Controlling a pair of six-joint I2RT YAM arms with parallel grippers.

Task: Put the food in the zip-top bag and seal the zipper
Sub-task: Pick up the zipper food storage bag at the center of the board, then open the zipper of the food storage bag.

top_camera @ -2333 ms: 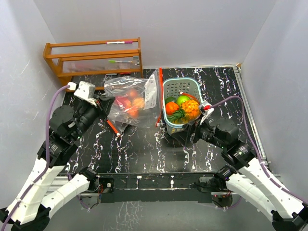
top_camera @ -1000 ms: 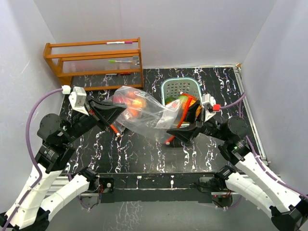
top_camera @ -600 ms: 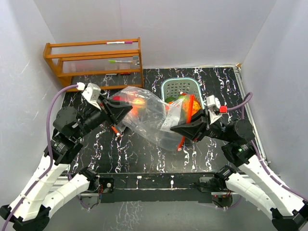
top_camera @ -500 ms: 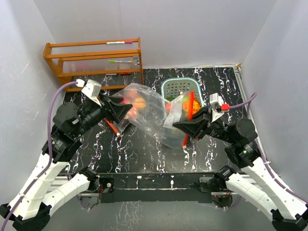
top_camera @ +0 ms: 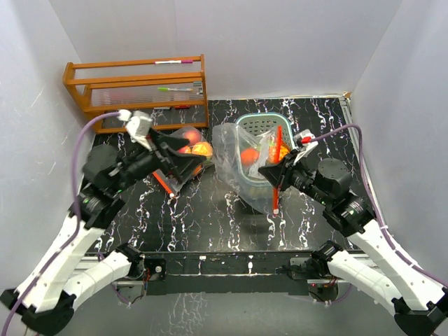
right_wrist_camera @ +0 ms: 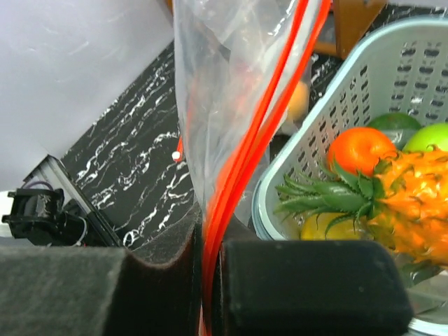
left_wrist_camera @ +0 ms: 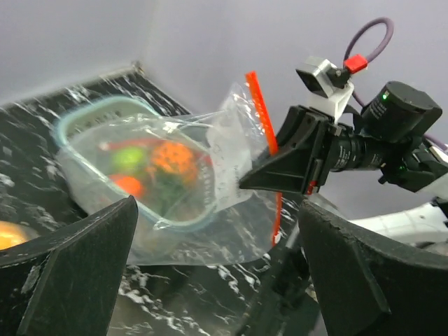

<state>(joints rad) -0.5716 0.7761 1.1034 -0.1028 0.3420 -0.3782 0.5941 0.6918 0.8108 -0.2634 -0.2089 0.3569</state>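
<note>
The zip-top bag's clear film (left_wrist_camera: 245, 148) beside the red zipper is the part my left gripper will grab next, and the zipper stays free to open for the food.
My right gripper (top_camera: 269, 172) (right_wrist_camera: 210, 259) is shut on the red zipper (top_camera: 278, 150) (right_wrist_camera: 241, 161) of the clear zip-top bag (top_camera: 227, 147) (left_wrist_camera: 231, 161) (right_wrist_camera: 217, 84). The bag hangs slack in front of the teal basket (top_camera: 262, 117) (left_wrist_camera: 91, 112) (right_wrist_camera: 336, 91). In the basket lie an orange fruit (top_camera: 248, 155) (right_wrist_camera: 360, 150), a pineapple (right_wrist_camera: 413, 196) and a green fruit (right_wrist_camera: 437, 136). My left gripper (top_camera: 187, 155) (left_wrist_camera: 217, 210) is open and empty above orange and red fruits (top_camera: 194, 145) on the table at the left. Clear film surrounds those fruits.
A wooden rack (top_camera: 136, 87) holding pens stands at the back left against the wall. A thin red stick-like piece (top_camera: 162, 183) lies on the black marbled table (top_camera: 203, 217) below my left gripper. White walls close in the sides and back.
My left gripper opened and let go of the bag. My right gripper shut on the zipper, and the bag swung right, in front of the basket. The left fruits stayed behind.
</note>
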